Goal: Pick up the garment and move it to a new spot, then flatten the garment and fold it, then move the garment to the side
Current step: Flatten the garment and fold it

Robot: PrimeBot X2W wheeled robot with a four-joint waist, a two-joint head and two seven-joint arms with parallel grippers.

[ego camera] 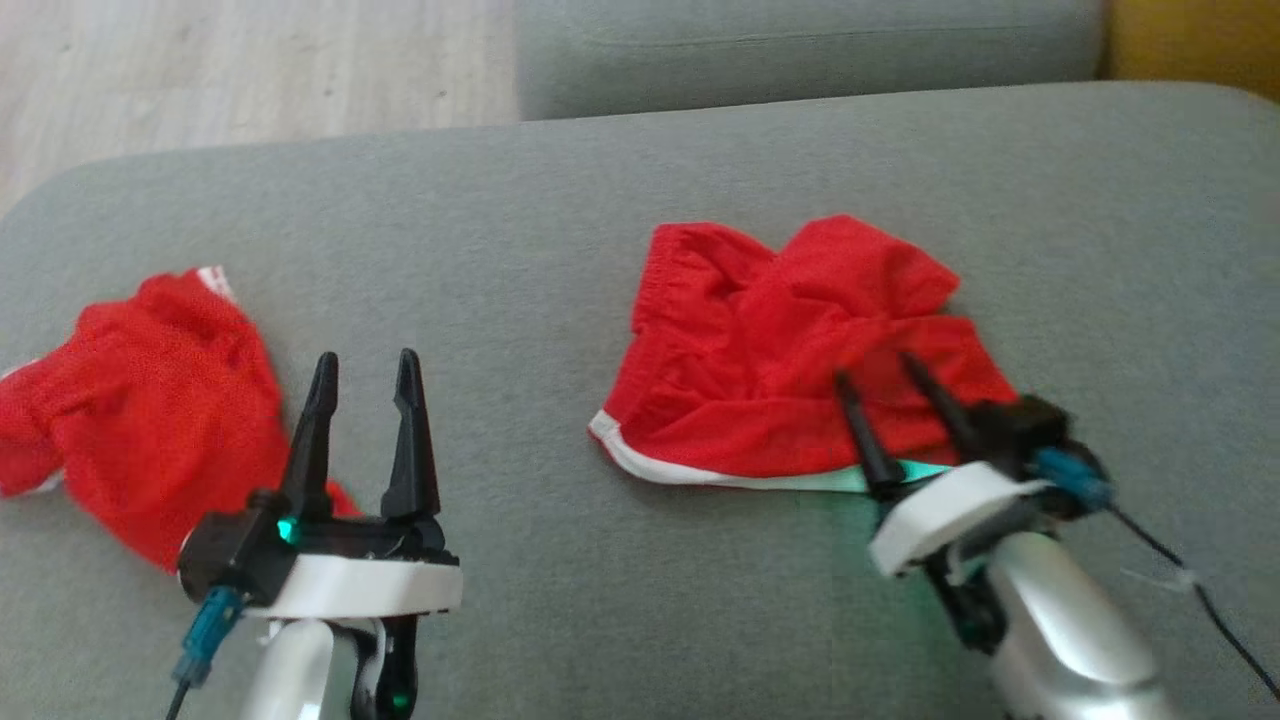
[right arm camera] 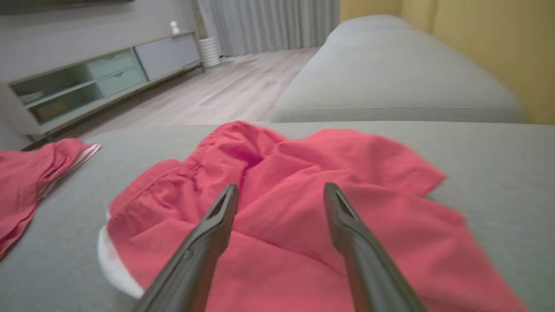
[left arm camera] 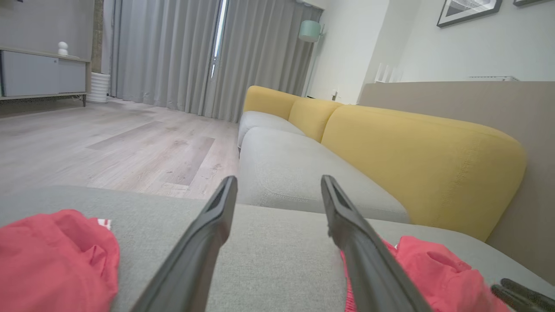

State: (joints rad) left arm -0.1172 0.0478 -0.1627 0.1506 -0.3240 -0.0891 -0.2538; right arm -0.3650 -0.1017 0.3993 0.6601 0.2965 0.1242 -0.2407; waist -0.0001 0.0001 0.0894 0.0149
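I will next grab the garment by its white waistband corner (ego camera: 606, 431) with my left gripper, since the white edge sticks out free while the red cloth (ego camera: 768, 348) lies slack in wrinkles.
A crumpled red garment (ego camera: 780, 350) with a white hem lies on the grey cushion (ego camera: 560, 200), right of centre. My right gripper (ego camera: 878, 370) hovers over its near right part, open, with nothing between the fingers; the right wrist view shows the same garment (right arm camera: 381, 173) spread under the open right gripper (right arm camera: 282, 187). A second red garment (ego camera: 130, 400) lies bunched at the cushion's left edge. My left gripper (ego camera: 365, 365) stands open just right of it, over bare cushion. In the left wrist view the open left gripper (left arm camera: 278, 180) points between the left garment (left arm camera: 52, 255) and the right garment (left arm camera: 438, 268).
Another grey seat cushion (ego camera: 800, 50) lies beyond a gap. A yellow backrest (left arm camera: 416, 156) runs along the right. Wooden floor (ego camera: 230, 70) lies past the cushion's far left edge. A low cabinet (right arm camera: 95, 78) stands across the room. A thin black cable (ego camera: 1200, 590) trails from my right wrist.
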